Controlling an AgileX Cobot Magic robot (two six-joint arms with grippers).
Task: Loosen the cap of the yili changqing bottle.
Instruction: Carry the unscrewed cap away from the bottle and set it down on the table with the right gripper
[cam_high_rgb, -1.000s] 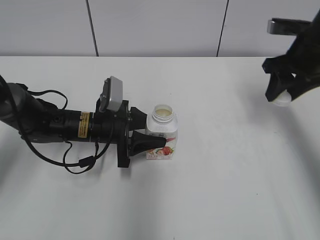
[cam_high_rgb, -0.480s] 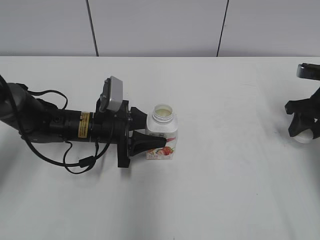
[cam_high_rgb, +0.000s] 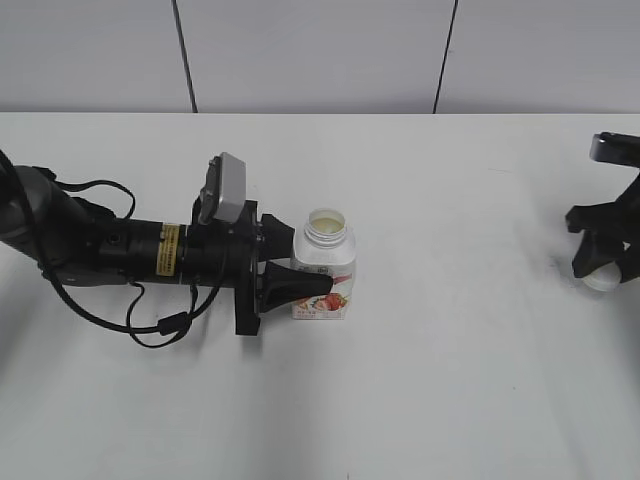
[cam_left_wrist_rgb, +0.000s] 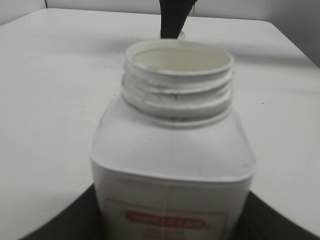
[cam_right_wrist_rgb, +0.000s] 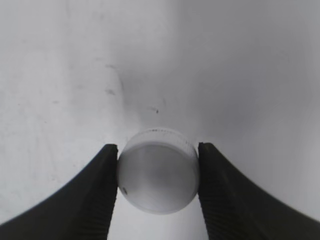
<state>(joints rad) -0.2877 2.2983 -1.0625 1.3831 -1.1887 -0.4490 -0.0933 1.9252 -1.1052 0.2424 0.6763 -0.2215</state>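
The bottle's lower edge (cam_high_rgb: 319, 316) rests on the white tabletop, so the bottle would stand and my left gripper will open.
The yili changqing bottle (cam_high_rgb: 324, 266) stands upright mid-table with its threaded neck open and no cap on it. My left gripper (cam_high_rgb: 300, 285) is shut on the bottle's body from the left. The left wrist view shows the bottle (cam_left_wrist_rgb: 172, 150) close up with its open mouth, between the jaws (cam_left_wrist_rgb: 170, 220). The cap (cam_right_wrist_rgb: 158, 171), round and white, is off the bottle and held between my right gripper's (cam_right_wrist_rgb: 158, 172) jaws. In the exterior view that gripper (cam_high_rgb: 603, 265) is low at the table's far right edge with the cap (cam_high_rgb: 601, 279) close to the surface.
The white table (cam_high_rgb: 450, 380) carries only the bottle. A grey panelled wall (cam_high_rgb: 320, 55) runs behind it. My left arm and its cables (cam_high_rgb: 110, 255) lie across the table's left side.
My right gripper has carried the cap down and to the right, from high above the table to just above its surface at the right edge. The left gripper and bottle have not moved.
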